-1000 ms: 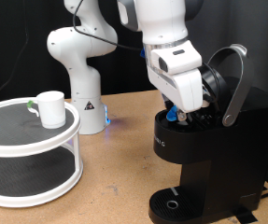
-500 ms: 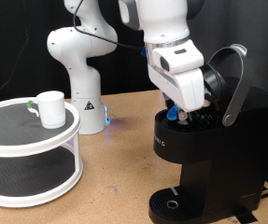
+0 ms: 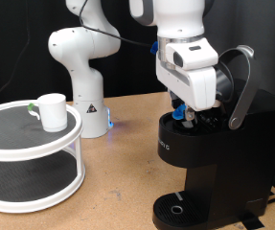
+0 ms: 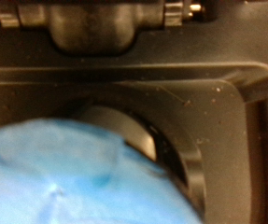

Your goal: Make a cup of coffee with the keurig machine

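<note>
My gripper should release the blue pod top over the dark round chamber in the wrist view, so the pod rests inside.
The keurig machine (image 3: 206,158) stands at the exterior view's right with its lid (image 3: 231,81) raised. My gripper (image 3: 183,115) hangs just over the machine's open pod chamber, shut on a small pod with a blue top (image 3: 179,113). In the wrist view the blue pod top (image 4: 73,177) fills the near part of the picture, with the dark round chamber (image 4: 176,159) right beyond it. The white cup (image 3: 52,110) stands on the top shelf of a round white stand (image 3: 32,136) at the exterior view's left, far from the gripper.
The white arm base (image 3: 80,72) stands behind, between the stand and the machine. The machine's round drip tray (image 3: 178,208) sits at the bottom with nothing on it. Brown tabletop (image 3: 118,182) lies between the stand and the machine.
The gripper with the pod has shifted a little towards the exterior view's right, further over the chamber. The cup and the machine have not moved.
</note>
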